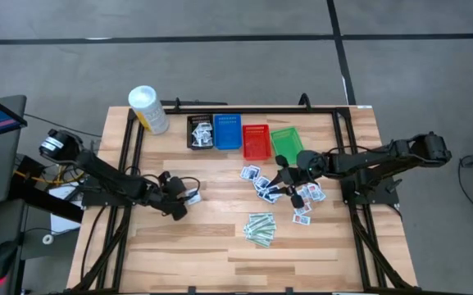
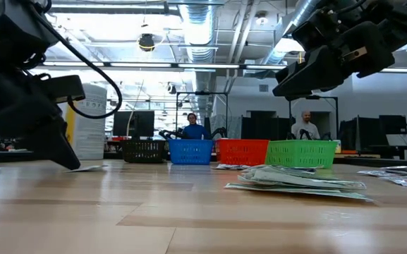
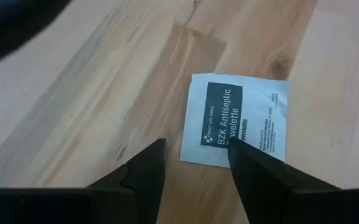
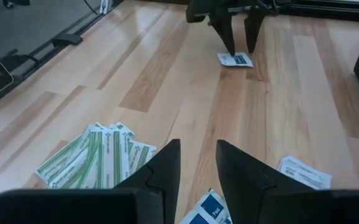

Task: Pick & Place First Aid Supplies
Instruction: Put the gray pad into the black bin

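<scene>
My left gripper should close on the towelette packet now, because both fingers reach down to the table on either side of the towelette packet's near corner (image 1: 190,197) (image 3: 195,152).
First aid supplies lie on the wooden table: one white antiseptic towelette packet (image 3: 235,118) on its own at the left, several white packets (image 1: 265,187) with blue print at centre right, and pale-green strips (image 1: 261,228) fanned out nearer the front. My left gripper (image 3: 195,149) is open and low over the lone packet (image 1: 193,197), pointing steeply down, one finger over the packet's near edge and the other beside it over bare wood. My right gripper (image 4: 198,152) hangs narrowly open above the scattered packets, with nothing between its fingers. My left gripper comes at the towelette packet from above, slanting down. One fingertip (image 3: 238,152) stands over the packet's near edge (image 3: 216,155); I cannot tell whether it touches. The packet lies flat on the table.
Black (image 1: 201,131), blue (image 1: 227,131), red (image 1: 256,141) and green (image 1: 286,141) mesh baskets stand in a row at the far edge. A white tub (image 1: 147,108) with a yellow label stands at the far left. Bare wood lies between the two arms and along the front.
</scene>
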